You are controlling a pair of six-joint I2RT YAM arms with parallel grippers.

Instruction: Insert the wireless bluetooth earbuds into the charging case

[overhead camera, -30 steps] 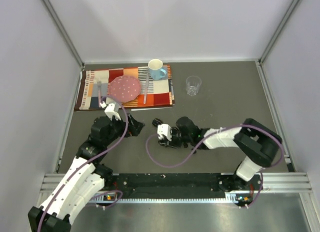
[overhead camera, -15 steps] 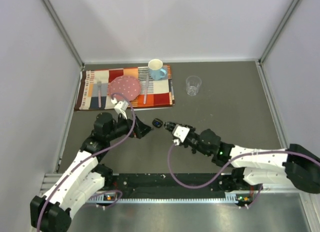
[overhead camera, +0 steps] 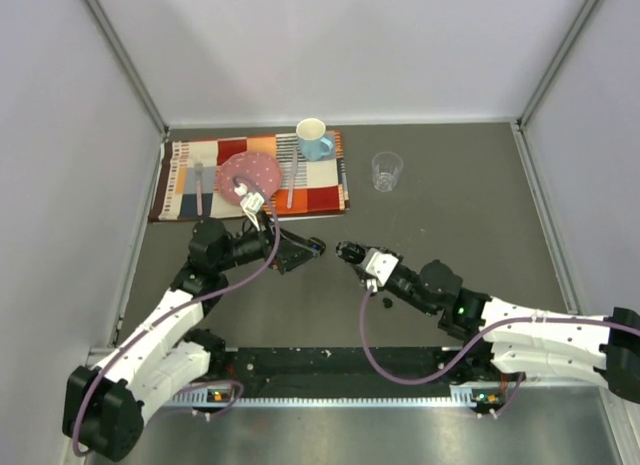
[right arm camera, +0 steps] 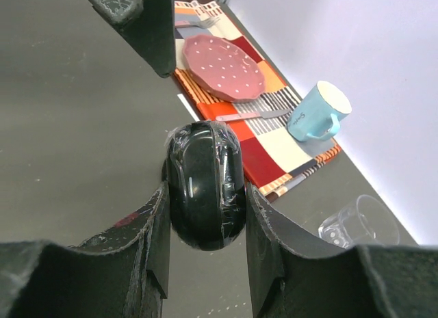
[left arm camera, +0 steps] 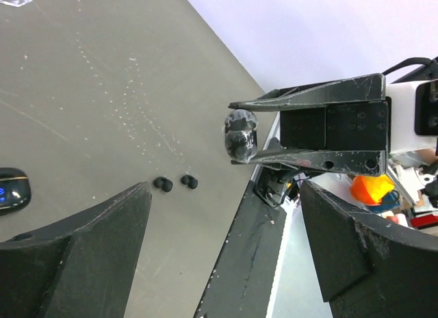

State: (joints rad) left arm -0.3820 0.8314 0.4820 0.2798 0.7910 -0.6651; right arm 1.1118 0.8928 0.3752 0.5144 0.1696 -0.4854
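The lid has to stay free to open so the earbuds can go in, so my left gripper will grab the charging case (right arm camera: 205, 184) by the base's loose end (right arm camera: 196, 154) next.
My right gripper (right arm camera: 205, 195) is shut on a closed glossy black charging case (right arm camera: 205, 184), held on edge above the table; in the top view it (overhead camera: 347, 252) sits mid-table. The left gripper (overhead camera: 305, 251) stands wide open just left of it, facing it, with nothing between its fingers (left arm camera: 226, 188). The left wrist view shows the held case (left arm camera: 239, 135) between the right fingers. Two tiny black earbuds (left arm camera: 176, 183) lie side by side on the grey table, seen as a dark speck (overhead camera: 385, 303) under the right arm. A second black case (left arm camera: 10, 190) with a blue light lies on the table.
A patterned placemat (overhead camera: 320, 197) at the back holds a pink dotted plate (overhead camera: 250, 175), cutlery and a blue mug (overhead camera: 314, 139). A clear glass (overhead camera: 387, 170) stands to its right. White walls enclose the table; a black rail (overhead camera: 340, 363) runs along the near edge.
The right arm has unfolded and carried the case up and toward the table's middle. My left gripper has moved right and back, toward the case, staying open.
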